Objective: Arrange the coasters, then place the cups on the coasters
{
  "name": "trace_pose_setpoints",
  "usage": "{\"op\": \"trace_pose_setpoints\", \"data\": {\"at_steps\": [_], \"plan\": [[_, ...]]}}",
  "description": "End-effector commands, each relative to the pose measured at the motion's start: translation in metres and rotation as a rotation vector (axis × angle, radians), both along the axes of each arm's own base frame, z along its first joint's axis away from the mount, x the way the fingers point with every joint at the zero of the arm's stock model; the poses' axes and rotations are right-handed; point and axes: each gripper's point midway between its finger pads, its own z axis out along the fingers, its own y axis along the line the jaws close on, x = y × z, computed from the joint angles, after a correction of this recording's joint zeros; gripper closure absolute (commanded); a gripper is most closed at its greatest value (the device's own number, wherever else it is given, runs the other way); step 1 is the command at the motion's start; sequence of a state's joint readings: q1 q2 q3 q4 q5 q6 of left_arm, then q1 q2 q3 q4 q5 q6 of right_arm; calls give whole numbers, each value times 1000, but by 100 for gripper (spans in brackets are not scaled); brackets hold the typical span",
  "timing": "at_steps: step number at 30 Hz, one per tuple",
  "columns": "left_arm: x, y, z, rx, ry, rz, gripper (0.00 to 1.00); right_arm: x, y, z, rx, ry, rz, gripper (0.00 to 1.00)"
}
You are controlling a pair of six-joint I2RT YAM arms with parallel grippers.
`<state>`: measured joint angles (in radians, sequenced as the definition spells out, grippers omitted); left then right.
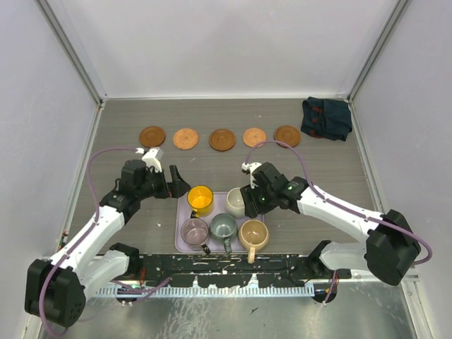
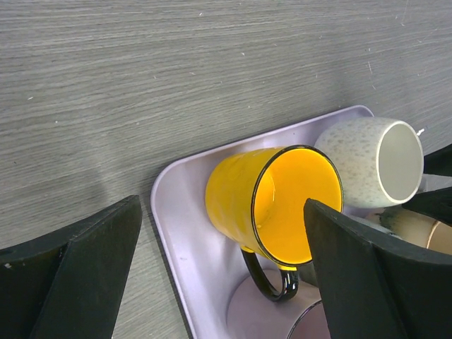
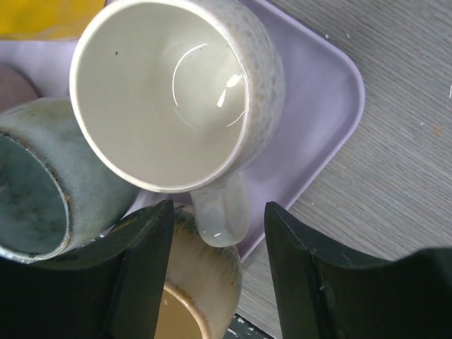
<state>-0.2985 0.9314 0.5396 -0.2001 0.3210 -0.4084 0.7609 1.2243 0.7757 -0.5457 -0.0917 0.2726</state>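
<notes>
The white cup's handle [image 3: 220, 212] is still below the fingers of my right gripper, so the gripper needs to go down before it closes on the handle.
Several round wooden coasters [image 1: 222, 139] lie in a row across the far part of the table. The cups stand on a lilac tray [image 1: 179, 220]: yellow [image 1: 200, 200], white [image 1: 235, 203], mauve-pink [image 1: 195, 230], grey-green [image 1: 224, 227] and tan [image 1: 253, 234]. My left gripper [image 2: 221, 203] is wide open beside the yellow cup [image 2: 272, 201], one finger outside the tray's left rim, the other near the cup's mouth. The right gripper [image 3: 219, 208] stands open astride the white cup's handle [image 3: 220, 212], with a gap on each side.
A dark navy cloth [image 1: 325, 118] lies crumpled at the far right corner. White walls close in the table on three sides. The tray [image 3: 318, 106] sits near the front edge, between the two arms, with the cups packed close together.
</notes>
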Motion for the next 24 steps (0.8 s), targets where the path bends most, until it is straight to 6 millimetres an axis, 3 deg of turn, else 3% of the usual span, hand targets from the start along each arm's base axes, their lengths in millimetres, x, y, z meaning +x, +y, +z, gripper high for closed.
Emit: {"op": "trace_pose_setpoints", "data": {"at_steps": [1, 10, 16, 21, 24], "plan": [[3, -7, 7, -19, -21, -20, 2, 5, 11, 0, 33, -12, 3, 41], [5, -11, -1, -14, 0, -28, 2, 7, 16, -17, 11, 5, -2, 42], [5, -12, -5, -11, 6, -32, 2, 10, 16, -23, -25, -7, -17, 49], [6, -13, -8, -10, 12, -34, 2, 12, 12, -26, -52, -18, -35, 69], [7, -13, -9, -8, 14, -32, 2, 13, 10, -27, -66, -26, -41, 90]]}}
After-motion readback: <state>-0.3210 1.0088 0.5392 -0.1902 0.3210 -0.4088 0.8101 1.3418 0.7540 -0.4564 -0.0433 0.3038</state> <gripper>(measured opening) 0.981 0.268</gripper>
